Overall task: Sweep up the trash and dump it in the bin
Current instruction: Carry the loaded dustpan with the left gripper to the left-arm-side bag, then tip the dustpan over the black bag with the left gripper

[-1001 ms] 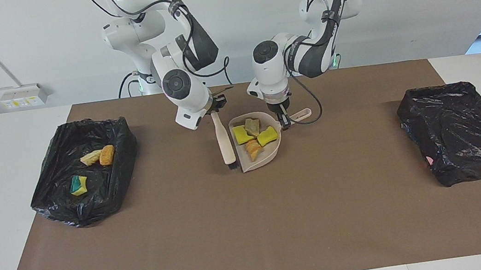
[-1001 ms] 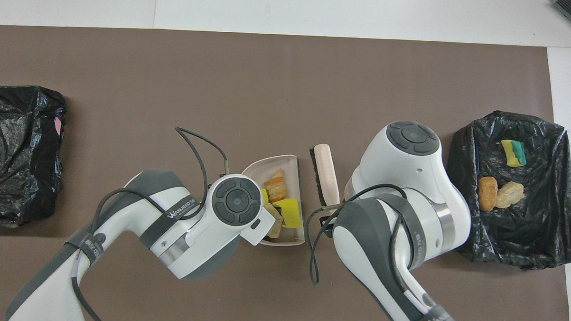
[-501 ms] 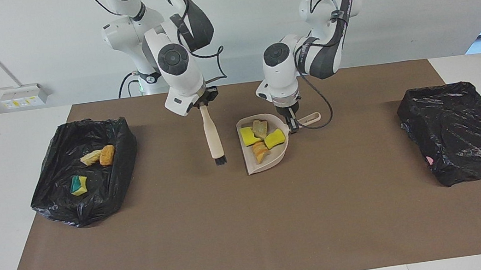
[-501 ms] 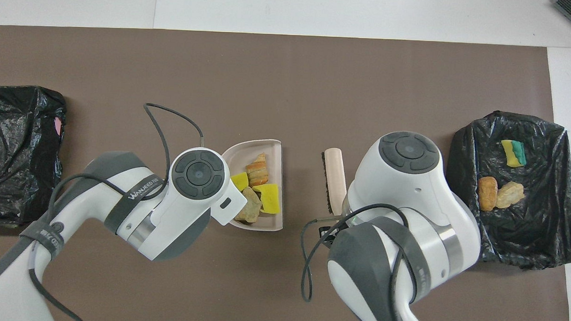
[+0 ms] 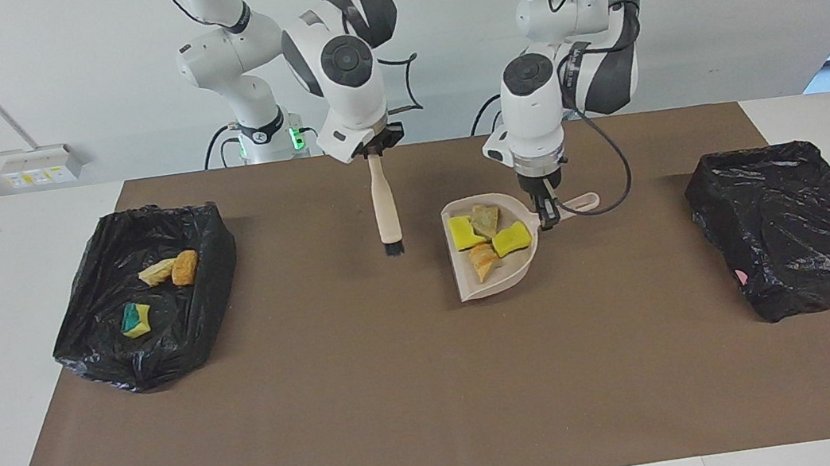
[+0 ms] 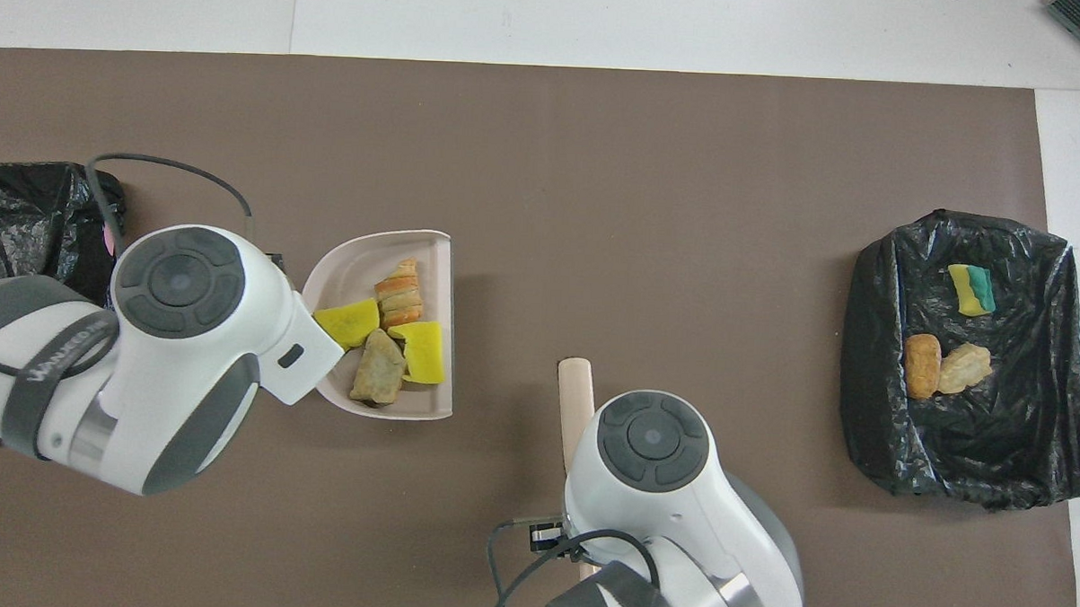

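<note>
My right gripper keeps hold of the brush for now, since the wooden brush (image 6: 575, 396) still hangs above the brown mat and it is too early to release. I should lower the brush about 9 cm and move it about 6 cm back toward my base first, then let go.
My left gripper (image 5: 547, 209) is shut on the handle of the beige dustpan (image 5: 507, 273), which it holds over the middle of the brown mat. In the pan (image 6: 353, 263) lie several pieces of trash: yellow sponge scraps (image 5: 463, 233) (image 6: 423, 353) and tan and orange lumps (image 5: 483, 261) (image 6: 400, 291). My right gripper (image 5: 373, 155) is shut on the handle of the wooden brush (image 5: 385, 205), which it holds roughly level with its black bristles down, beside the pan. In the overhead view both wrists hide their fingers, and only the brush handle (image 6: 575, 402) shows.
A black-lined bin (image 5: 96, 339) (image 6: 885, 441) at the right arm's end holds three scraps: a green-yellow sponge (image 5: 135, 319), an orange lump (image 5: 185, 267) and a pale lump (image 5: 158, 272). Another black-lined bin (image 5: 795, 227) (image 6: 21, 231) sits at the left arm's end.
Both arms have risen and moved apart. The left carried the loaded dustpan toward its own end of the table. The right lifted the brush off the mat and holds it roughly level.
</note>
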Controlling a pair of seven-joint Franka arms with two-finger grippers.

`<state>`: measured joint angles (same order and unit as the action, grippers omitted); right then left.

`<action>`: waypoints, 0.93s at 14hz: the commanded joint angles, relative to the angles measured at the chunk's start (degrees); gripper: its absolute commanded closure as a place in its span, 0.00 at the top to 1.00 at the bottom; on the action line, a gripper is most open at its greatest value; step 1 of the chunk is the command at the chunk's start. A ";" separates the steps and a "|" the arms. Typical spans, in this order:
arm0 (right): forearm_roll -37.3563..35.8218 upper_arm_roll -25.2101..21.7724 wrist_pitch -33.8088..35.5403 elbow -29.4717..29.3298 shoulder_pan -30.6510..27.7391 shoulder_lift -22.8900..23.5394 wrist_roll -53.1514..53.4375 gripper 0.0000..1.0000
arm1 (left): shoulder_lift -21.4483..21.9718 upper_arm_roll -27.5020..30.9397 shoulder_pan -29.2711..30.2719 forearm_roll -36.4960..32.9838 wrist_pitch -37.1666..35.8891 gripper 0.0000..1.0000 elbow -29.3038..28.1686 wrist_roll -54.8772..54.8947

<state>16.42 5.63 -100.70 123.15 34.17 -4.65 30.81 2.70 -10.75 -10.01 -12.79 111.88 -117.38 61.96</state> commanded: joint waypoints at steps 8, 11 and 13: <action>1.16 -0.10 -17.15 12.64 9.59 -0.63 10.59 0.00 | 3.82 32.86 -2.99 4.00 -6.67 0.00 8.46 26.33; 1.16 -0.10 -16.02 12.82 9.78 -0.36 5.15 0.00 | 1.09 41.23 -2.99 4.18 -4.92 0.00 13.04 38.03; 1.16 -0.19 -16.02 13.35 9.69 -0.36 5.23 0.00 | -1.98 44.31 -2.65 4.01 -4.39 0.00 16.81 44.10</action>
<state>16.81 5.66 -116.11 135.42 44.05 -4.33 37.93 5.34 30.86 -11.73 -9.68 107.25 -106.01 101.01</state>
